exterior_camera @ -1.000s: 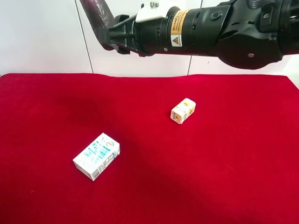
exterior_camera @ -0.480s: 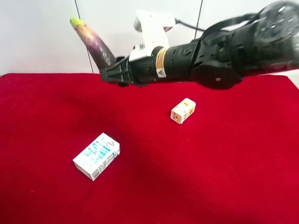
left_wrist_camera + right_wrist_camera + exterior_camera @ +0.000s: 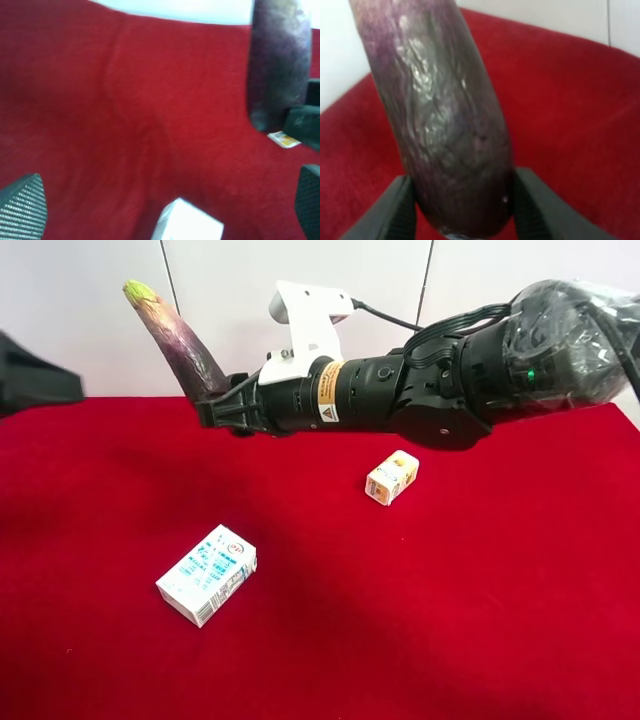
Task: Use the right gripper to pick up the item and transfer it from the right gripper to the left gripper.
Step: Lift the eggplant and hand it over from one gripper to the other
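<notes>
I should next take the eggplant toy with my left gripper by its green-tipped end (image 3: 146, 303), while my right gripper holds its dark end (image 3: 203, 378).
The dark purple eggplant toy (image 3: 178, 342) with a pale green tip stands tilted in the air above the red cloth. My right gripper (image 3: 212, 408), on the thick black arm with the white housing, is shut on its lower end. In the right wrist view the eggplant (image 3: 440, 120) fills the space between both fingers (image 3: 395, 210). My left gripper (image 3: 30, 385) shows as a dark blur at the exterior high view's left edge, apart from the eggplant. In the left wrist view the left gripper (image 3: 166, 197) is open and empty, with the eggplant (image 3: 279, 65) ahead of it.
A white-and-blue carton (image 3: 207, 574) lies on the red cloth (image 3: 480, 620) at the front left, also in the left wrist view (image 3: 190, 226). A small yellow carton (image 3: 392, 477) lies near the middle, under the right arm. White wall panels stand behind the table.
The right arm has come down and moved left with the eggplant, so the green tip now shows. The left gripper has come into the exterior high view at its left edge.
</notes>
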{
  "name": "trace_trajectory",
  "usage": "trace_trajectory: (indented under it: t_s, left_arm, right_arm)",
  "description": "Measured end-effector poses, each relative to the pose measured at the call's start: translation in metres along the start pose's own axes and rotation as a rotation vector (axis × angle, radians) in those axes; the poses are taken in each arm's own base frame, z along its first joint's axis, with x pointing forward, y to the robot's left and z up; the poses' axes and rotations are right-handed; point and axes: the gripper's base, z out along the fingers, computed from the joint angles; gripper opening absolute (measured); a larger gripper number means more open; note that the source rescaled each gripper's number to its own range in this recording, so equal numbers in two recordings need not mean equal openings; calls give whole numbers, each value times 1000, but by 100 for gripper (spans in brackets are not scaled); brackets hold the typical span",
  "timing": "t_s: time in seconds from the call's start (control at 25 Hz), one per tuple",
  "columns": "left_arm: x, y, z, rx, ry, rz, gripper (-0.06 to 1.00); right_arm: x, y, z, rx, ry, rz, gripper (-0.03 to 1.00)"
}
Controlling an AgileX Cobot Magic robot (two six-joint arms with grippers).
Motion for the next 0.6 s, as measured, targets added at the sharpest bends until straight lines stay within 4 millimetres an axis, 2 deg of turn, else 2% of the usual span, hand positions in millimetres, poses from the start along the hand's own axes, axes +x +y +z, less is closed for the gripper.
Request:
trace_trajectory:
  t_s: [0.2, 0.32, 0.6]
  left_arm:
    - [2, -14, 34, 49, -7, 27, 100]
    - [4, -21, 47, 33, -35, 55, 100]
    - [0, -34, 53, -5, -136, 98, 100]
  right_arm:
    - [-1, 0, 0, -5, -6, 0, 2]
    - [-1, 0, 0, -5, -6, 0, 2]
    - [2, -2, 0, 16, 18, 4, 2]
